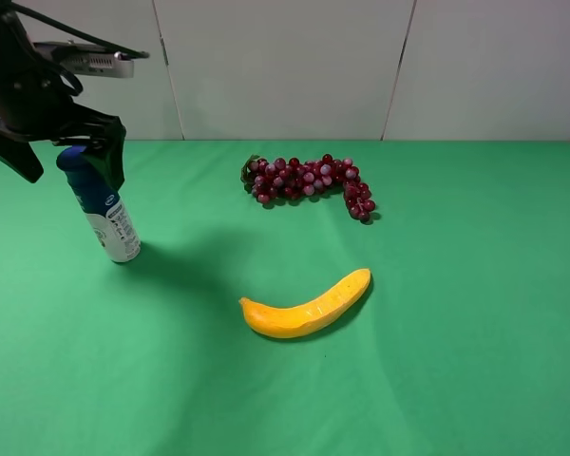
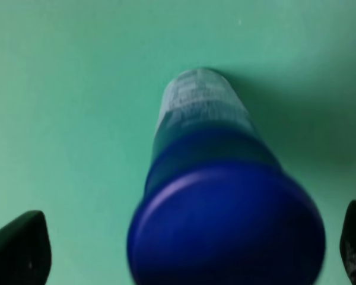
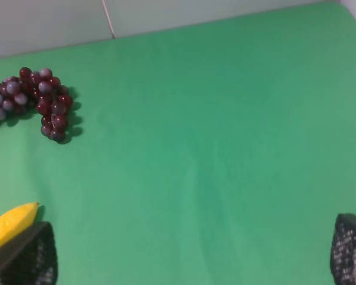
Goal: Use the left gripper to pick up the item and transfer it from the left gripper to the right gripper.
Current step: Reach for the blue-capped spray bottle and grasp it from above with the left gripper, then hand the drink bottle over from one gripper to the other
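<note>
Next, my left gripper grabs the bottle by its blue end with the cap, which leaves the bottle's white printed lower body free for my right gripper.
The bottle, with a dark blue cap and a white printed lower body, stands on the green table at the left, leaning slightly. My left gripper hangs over its top, open, with one finger on each side of the cap and not touching it. In the left wrist view the blue cap fills the space between the two fingertips, and the left gripper is open. My right gripper is open and empty above bare green cloth. It is out of the exterior high view.
A yellow banana lies in the middle of the table, and its tip shows in the right wrist view. A dark red grape bunch lies behind it and also shows in the right wrist view. A white wall borders the back.
</note>
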